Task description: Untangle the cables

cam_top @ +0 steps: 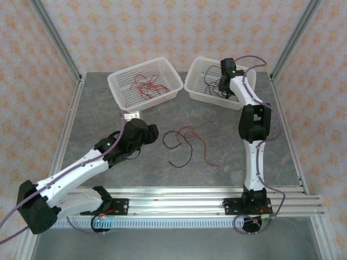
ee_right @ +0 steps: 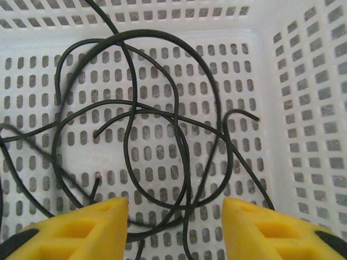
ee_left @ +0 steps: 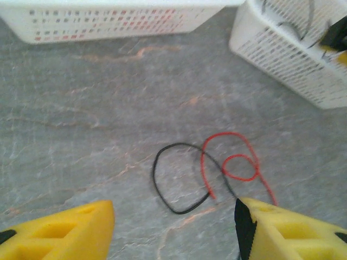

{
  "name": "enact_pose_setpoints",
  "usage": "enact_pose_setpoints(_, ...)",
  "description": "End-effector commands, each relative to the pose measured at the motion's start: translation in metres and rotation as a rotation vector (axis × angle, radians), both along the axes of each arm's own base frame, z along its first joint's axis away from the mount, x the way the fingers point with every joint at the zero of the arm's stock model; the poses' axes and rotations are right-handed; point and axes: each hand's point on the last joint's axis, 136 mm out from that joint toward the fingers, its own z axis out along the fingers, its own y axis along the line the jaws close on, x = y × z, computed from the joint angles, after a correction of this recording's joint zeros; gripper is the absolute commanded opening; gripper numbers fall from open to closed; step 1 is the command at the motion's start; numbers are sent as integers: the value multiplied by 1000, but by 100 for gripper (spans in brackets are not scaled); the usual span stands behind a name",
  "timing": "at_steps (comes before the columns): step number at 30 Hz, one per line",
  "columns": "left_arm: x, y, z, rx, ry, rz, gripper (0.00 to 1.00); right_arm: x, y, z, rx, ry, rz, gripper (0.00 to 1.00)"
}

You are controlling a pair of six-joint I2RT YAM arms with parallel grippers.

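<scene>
The robot needs to sort the black cable into the black-cable basket, so its left gripper will grab the cable by its loop [cam_top: 164, 139] [ee_left: 154, 172] next and leave the red cable free.
On the table's middle lie a red cable [cam_top: 198, 143] and a black cable [cam_top: 178, 145], crossing each other. In the left wrist view the black cable [ee_left: 157, 181] forms a loop and the red cable [ee_left: 241, 162] curls over it on the right. My left gripper [cam_top: 154, 132] [ee_left: 173, 230] hovers just left of them, open, with nothing between its yellow fingers [ee_left: 70, 233]. My right gripper [cam_top: 223, 81] [ee_right: 174, 227] hangs open over a heap of black cables [ee_right: 173, 135] in the right basket, holding none of them.
Two white perforated baskets stand at the back. The left basket [cam_top: 116, 86] [ee_left: 108, 21] holds several red cables [cam_top: 146, 84]. The right basket [cam_top: 191, 86] [ee_left: 282, 59] holds black cables [cam_top: 209, 81]. Its wall [ee_right: 309, 108] rises close on the right of my right gripper.
</scene>
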Motion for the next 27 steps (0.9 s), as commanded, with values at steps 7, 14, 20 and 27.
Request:
enact_pose_setpoints(7,24,-23,-40,127,110,-52,60,-46,-1,126,41,-185,25,54)
enact_pose_setpoints(14,51,-47,-86,235,218,-128,53,-117,29,155,120,-267,133,54)
enact_pose_setpoints(20,65,-52,-127,292,299,-128,48,-191,59,145,232,-308,236,55)
enact_pose_setpoints(27,59,-51,-159,315,378,-126,45,-248,75,126,317,-318,280,54)
